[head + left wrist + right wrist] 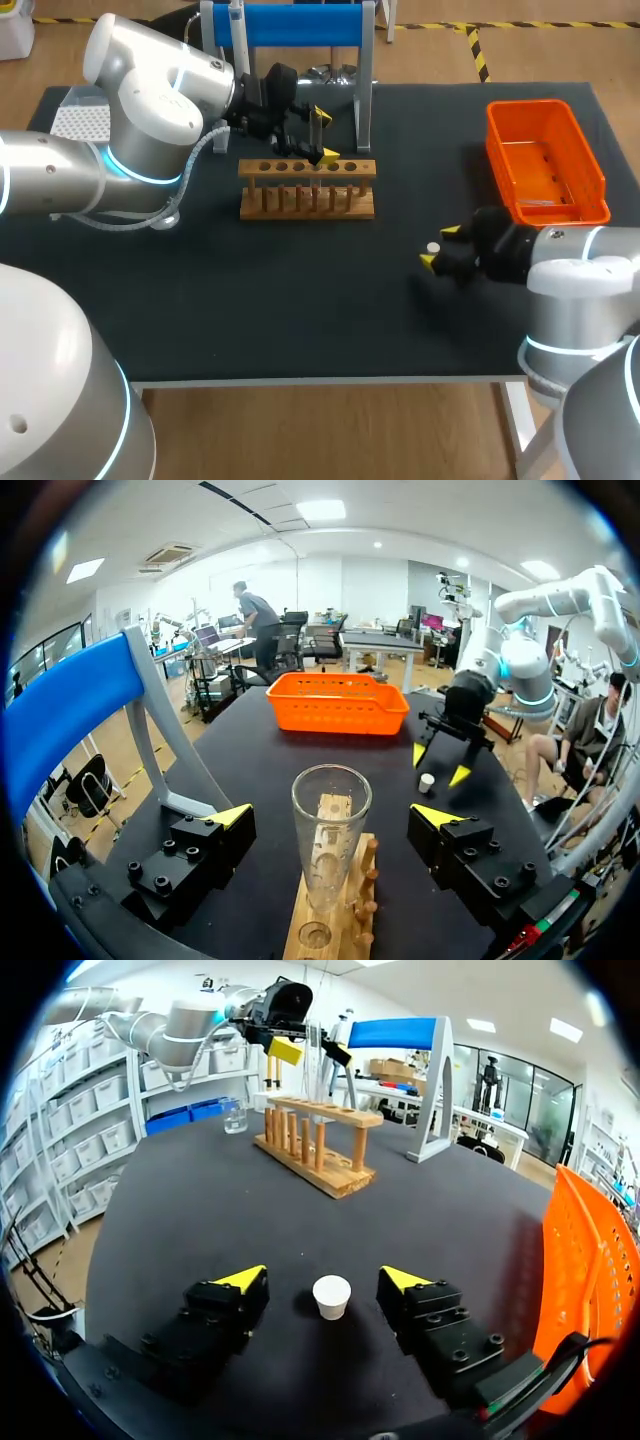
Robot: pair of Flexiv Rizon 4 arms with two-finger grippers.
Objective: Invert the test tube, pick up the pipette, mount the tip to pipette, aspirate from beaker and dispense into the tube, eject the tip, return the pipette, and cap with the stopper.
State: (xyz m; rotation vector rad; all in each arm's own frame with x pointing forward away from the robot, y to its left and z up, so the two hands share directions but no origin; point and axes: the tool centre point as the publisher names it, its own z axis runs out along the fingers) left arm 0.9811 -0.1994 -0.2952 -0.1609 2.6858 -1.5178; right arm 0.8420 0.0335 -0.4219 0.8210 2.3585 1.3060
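The white stopper's narrow end has to stay free to cap the test tube. My right gripper needs to grab the stopper by its wide end (433, 247) (331, 1288) next.
A clear glass test tube (330, 830) stands upright, mouth up, in a middle hole of the wooden rack (307, 190). My left gripper (333, 815) straddles it, open, with a gap to each finger; the head view shows that gripper (322, 135) above the rack's middle. A small white stopper (331, 1296) sits on the black mat at the front right. My right gripper (324, 1278) is low over it, open, one finger on each side and neither touching. The stopper (433, 247) shows between its yellow tips. The pipette (237, 25) hangs on the blue stand (295, 25).
An orange basket (545, 160) lies at the right edge, just behind my right arm. A small glass beaker (234, 1115) stands beyond the rack. A white tip box (80, 120) sits at the far left, behind my left arm.
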